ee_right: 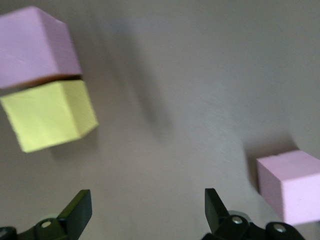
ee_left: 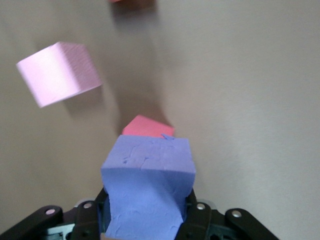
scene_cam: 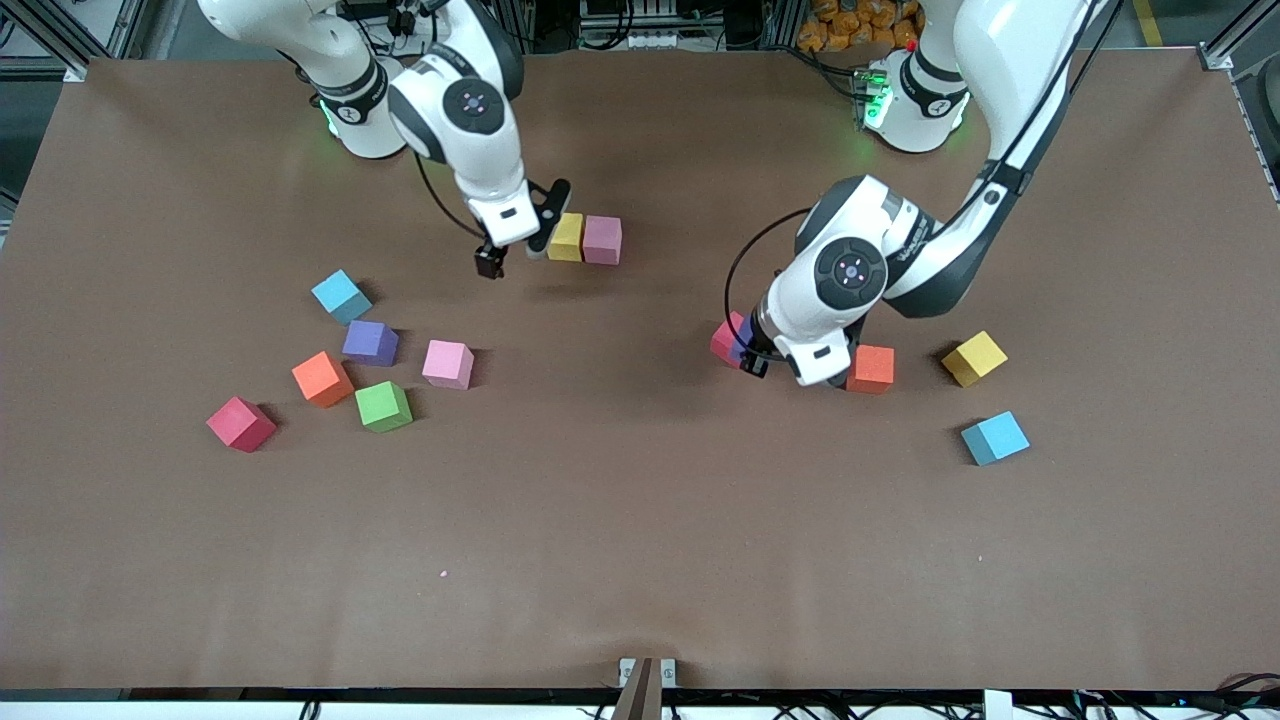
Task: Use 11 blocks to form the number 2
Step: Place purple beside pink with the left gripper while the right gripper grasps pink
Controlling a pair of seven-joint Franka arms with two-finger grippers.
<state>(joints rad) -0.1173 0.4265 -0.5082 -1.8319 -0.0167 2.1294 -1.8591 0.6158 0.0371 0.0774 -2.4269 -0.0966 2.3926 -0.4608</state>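
Note:
The lone pink block should make the figure longer on the outward side of the purple block that my left gripper will set down first. My right gripper should grab the lone pink block by its opposite sides next.
My left gripper is shut on a purple block, which bulges between the fingers. It hangs right over a red block that lies on the table. An orange block sits just beside that gripper. My right gripper is open with nothing between its fingers, close beside a yellow block. That yellow block touches a pink block; both also show in the right wrist view, the yellow block and the pink block.
Loose blocks lie toward the right arm's end: light blue, purple, orange, pink, green, red. Toward the left arm's end lie a yellow block and a light blue block.

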